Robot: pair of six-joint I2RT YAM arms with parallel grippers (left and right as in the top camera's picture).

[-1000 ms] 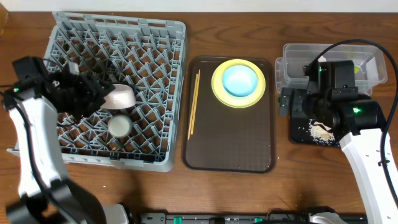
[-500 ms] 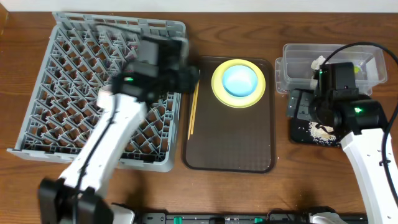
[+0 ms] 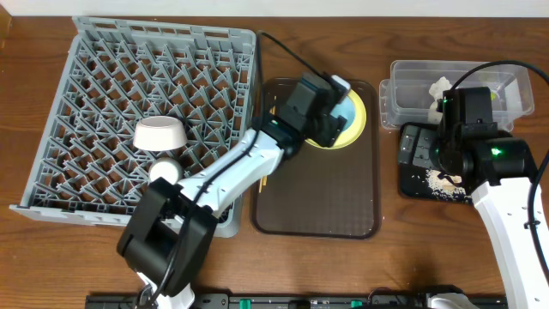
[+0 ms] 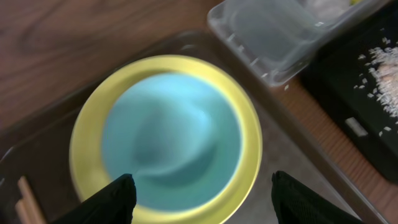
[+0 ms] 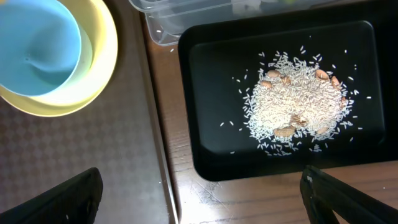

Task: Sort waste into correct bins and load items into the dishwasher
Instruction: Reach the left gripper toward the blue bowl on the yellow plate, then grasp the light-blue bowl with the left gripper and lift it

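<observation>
I will grab the light blue bowl's rim (image 5: 80, 51) with my left gripper on the side facing the black tray (image 5: 211, 143). That leaves the bowl's body free, so the bowl can be loaded tipped into the rack.
A light blue bowl (image 4: 171, 134) sits in the round yellow plate (image 4: 249, 124) at the back of the brown tray (image 3: 317, 189). My left gripper (image 4: 205, 205) is open and empty just above the bowl, one finger on each side; it also shows in the overhead view (image 3: 336, 116). The chopsticks (image 3: 266, 163) lie along the tray's left side, partly under my left arm. The pink bowl (image 3: 160, 133) and the small cup (image 3: 163, 169) stand in the grey rack (image 3: 86, 77). My right gripper (image 5: 205, 205) is open and empty, above the front left corner of the black tray (image 5: 211, 143), which holds rice (image 5: 298, 106).
The clear tub (image 3: 412, 94) stands behind the black tray, with the white tissue (image 3: 440, 86) in it. My right arm hides the snack wrapper. My left arm crosses the rack's right front corner and the brown tray's left edge.
My left arm has swung from the rack across to the blue bowl and plate, leaving the pink bowl and cup in the rack. My right arm has shifted slightly right.
</observation>
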